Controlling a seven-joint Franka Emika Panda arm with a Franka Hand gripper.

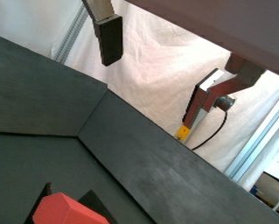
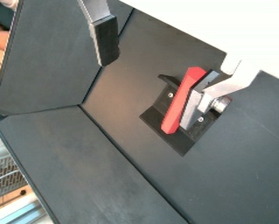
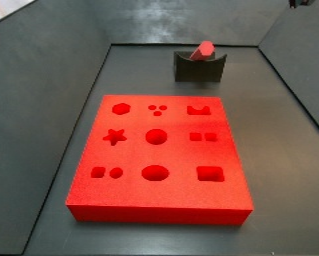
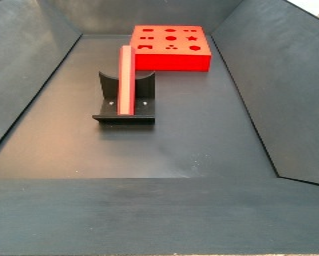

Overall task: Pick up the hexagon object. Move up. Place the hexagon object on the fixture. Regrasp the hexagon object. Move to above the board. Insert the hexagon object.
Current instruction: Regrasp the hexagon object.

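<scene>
My gripper pinches the hexagon object by its raised end (image 3: pixel 206 47) next, to insert it upright into the board (image 3: pixel 159 150).
The hexagon object (image 4: pixel 127 80), a slim red-pink bar, lies tilted in the notch of the dark fixture (image 4: pixel 146 105), one end raised; both side views show it (image 3: pixel 203 50). In a wrist view the bar (image 2: pixel 183 101) rests on the fixture (image 2: pixel 156 112) close beside one finger, with nothing gripping it. My gripper (image 2: pixel 160 66) hangs open above the fixture, its fingers (image 2: pixel 103 39) wide apart and empty. In a wrist view only the bar's end (image 1: pixel 62 210) shows below the gripper (image 1: pixel 165 61). The red board (image 3: pixel 159 150) lies flat in front of the fixture (image 3: pixel 199 68).
Dark sloping walls (image 4: pixel 28 90) enclose the floor on all sides. The board (image 4: pixel 173 48) has a hexagon hole (image 3: pixel 119 107) at one corner, plus star, round and square holes. A white cloth (image 1: pixel 165 79) hangs beyond the enclosure.
</scene>
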